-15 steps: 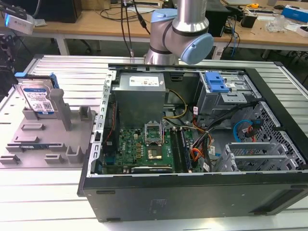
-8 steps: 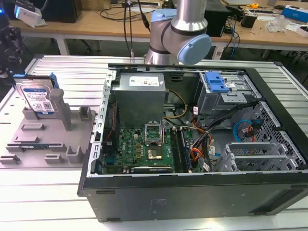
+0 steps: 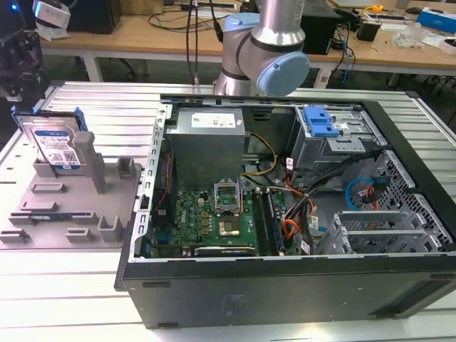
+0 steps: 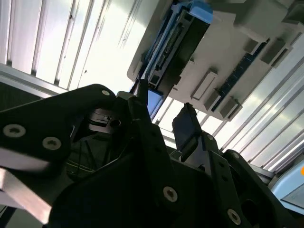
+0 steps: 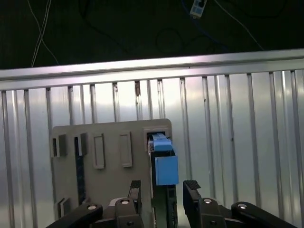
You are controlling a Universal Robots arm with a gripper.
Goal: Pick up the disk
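Observation:
My gripper should next grab the disk across its blue side bar to pick it up, as the disk's lower end is down in the holder slot.
The disk stands on edge in a slot of the grey holder plate at the exterior view's left, its white-and-blue label facing out. In the first wrist view its blue side rail points up at me. My gripper is open above it, with one black finger on each side of the disk's line and a gap between fingers and disk. The second wrist view shows the same open gripper short of the disk. In the exterior view the gripper's dark body hangs above the disk.
An open computer case lies to the right of the holder plate, with a tall grey box and a blue caddy inside. A grey post stands beside the disk. The ribbed metal table surrounds both.

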